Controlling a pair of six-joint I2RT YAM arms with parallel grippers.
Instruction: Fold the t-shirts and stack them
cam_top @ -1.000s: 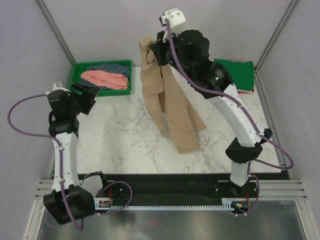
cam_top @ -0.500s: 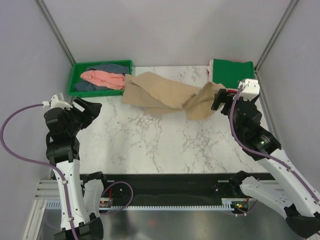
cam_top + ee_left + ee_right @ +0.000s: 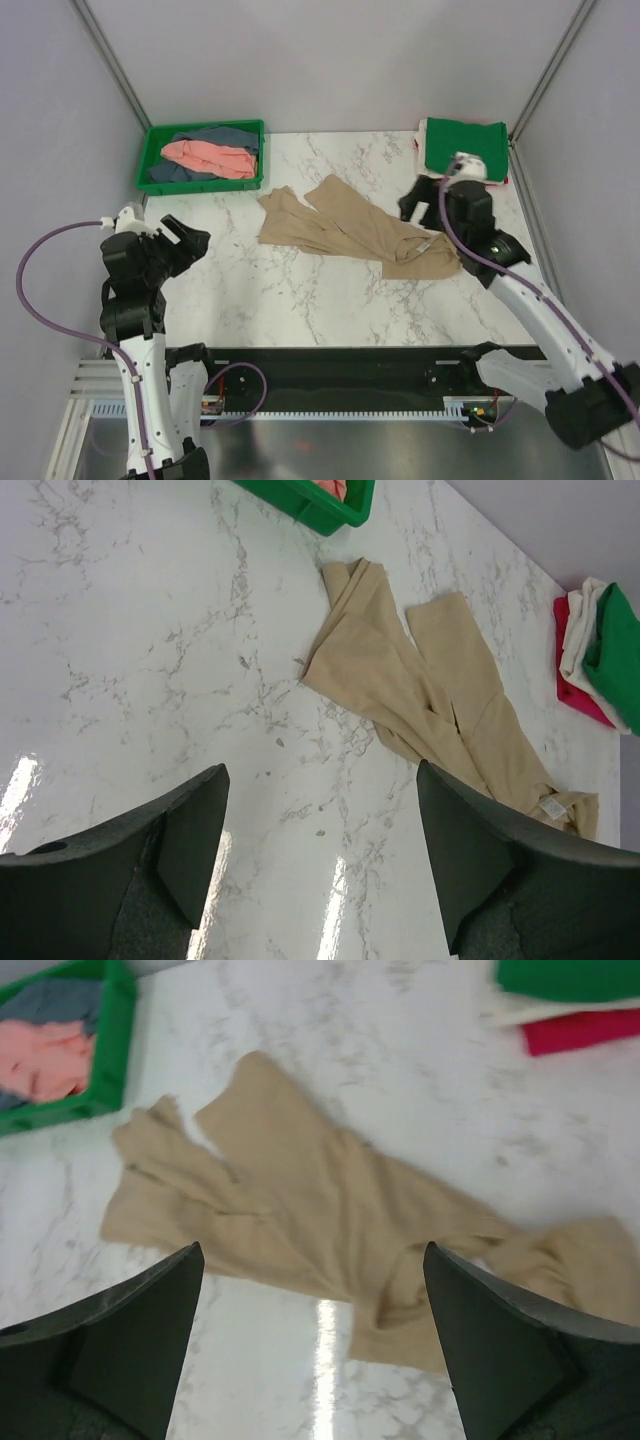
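Observation:
The robot needs to spread the t-shirt open for folding, so its right gripper should next take hold of the tan-beige t-shirt (image 3: 350,232) by its back flap's tray-side edge.
A tan-beige t-shirt (image 3: 350,232) lies crumpled and stretched across the middle of the marble table, also in the left wrist view (image 3: 430,695) and the right wrist view (image 3: 300,1210). My right gripper (image 3: 412,206) hovers over its right end, open and empty (image 3: 315,1350). My left gripper (image 3: 188,240) is open over bare marble at the left (image 3: 320,860), apart from the shirt. A salmon pink t-shirt (image 3: 210,157) and a grey-blue t-shirt (image 3: 215,137) lie in the tray. A folded dark green t-shirt (image 3: 465,145) tops a stack at the back right, with a red one (image 3: 590,1030) beneath.
The green plastic tray (image 3: 150,150) stands at the back left corner. Grey walls and metal frame posts close in the table on three sides. The arm bases and a black rail run along the near edge.
The right gripper opened and let go of the tan shirt, which went from hanging in the air to lying on the table. The right arm swung down to the right. The left arm shifted slightly.

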